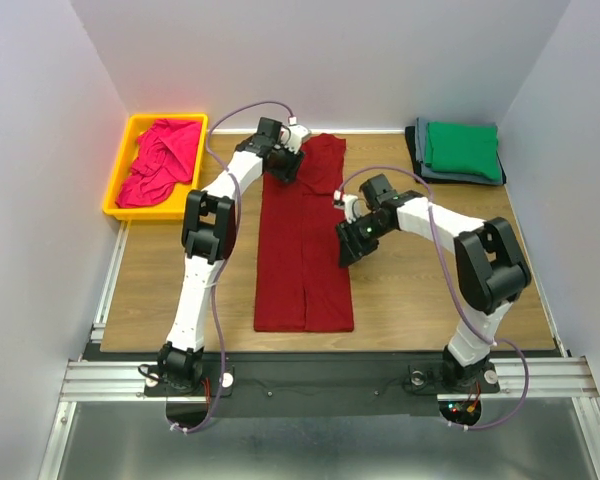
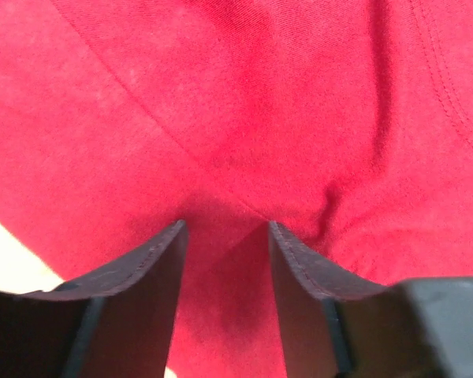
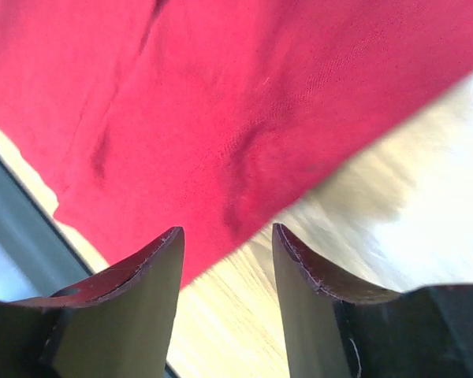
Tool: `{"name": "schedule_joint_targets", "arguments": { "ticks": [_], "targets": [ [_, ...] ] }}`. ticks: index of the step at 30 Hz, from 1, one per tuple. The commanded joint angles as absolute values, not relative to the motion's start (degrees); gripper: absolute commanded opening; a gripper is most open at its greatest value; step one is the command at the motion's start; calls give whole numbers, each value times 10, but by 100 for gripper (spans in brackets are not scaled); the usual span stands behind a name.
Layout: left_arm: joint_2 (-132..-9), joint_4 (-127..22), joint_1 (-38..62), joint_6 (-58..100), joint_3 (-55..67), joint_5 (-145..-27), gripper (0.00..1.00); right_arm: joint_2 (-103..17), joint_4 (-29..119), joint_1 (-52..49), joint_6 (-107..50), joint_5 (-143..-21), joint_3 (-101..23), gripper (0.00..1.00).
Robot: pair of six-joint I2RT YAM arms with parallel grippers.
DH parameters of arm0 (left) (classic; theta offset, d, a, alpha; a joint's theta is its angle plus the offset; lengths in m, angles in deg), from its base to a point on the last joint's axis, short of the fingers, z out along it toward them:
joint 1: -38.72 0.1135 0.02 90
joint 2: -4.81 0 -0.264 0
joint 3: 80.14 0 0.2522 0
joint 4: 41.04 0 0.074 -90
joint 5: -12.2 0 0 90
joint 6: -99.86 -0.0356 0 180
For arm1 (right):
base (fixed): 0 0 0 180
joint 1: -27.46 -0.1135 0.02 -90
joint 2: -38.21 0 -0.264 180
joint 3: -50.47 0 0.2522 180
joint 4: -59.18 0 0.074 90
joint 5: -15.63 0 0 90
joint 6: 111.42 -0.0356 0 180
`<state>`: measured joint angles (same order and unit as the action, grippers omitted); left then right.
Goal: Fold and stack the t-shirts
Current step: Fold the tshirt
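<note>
Next, my right gripper takes hold of the red t-shirt's near-end corner point(image 1: 349, 327) on its own side, to fold that end over the t-shirt.
A large dark red t-shirt point(image 1: 305, 270) lies folded lengthwise into a long strip down the middle of the table. My left gripper point(image 1: 283, 168) is open at the strip's far end, its jaws spread just over the red cloth point(image 2: 221, 102). My right gripper point(image 1: 346, 255) is open and empty at the strip's right edge, over both the red cloth point(image 3: 221, 102) and bare wood point(image 3: 363, 228). A magenta-pink t-shirt point(image 1: 160, 160) lies crumpled in the bin. A folded green t-shirt point(image 1: 462, 148) tops a grey one point(image 1: 450, 178) and a black one point(image 1: 412, 140) at the back right.
The yellow plastic bin point(image 1: 115, 185) stands at the table's back left. White walls close in the left, back and right sides. The wooden table point(image 1: 430, 310) shows bare wood on both sides of the red strip. The arm bases sit on a metal rail at the near edge.
</note>
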<state>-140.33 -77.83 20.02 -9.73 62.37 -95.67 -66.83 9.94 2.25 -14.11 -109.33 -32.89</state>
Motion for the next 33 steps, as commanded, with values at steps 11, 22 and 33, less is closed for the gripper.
{"name": "schedule_joint_targets", "arguments": {
  "ticks": [11, 22, 33],
  "targets": [
    [-829, -647, 211, -225, 129, -1056, 70, -497, 70, 6, -61, -1041, -346, 48],
    [-393, -951, 197, -604, -269, -1138, 73, -372, -13, -193, 136, -939, -188, 55],
    [-407, -979, 141, -685, -334, -1125, 72, -425, 140, -340, 116, -834, -122, 55]
  ]
}}
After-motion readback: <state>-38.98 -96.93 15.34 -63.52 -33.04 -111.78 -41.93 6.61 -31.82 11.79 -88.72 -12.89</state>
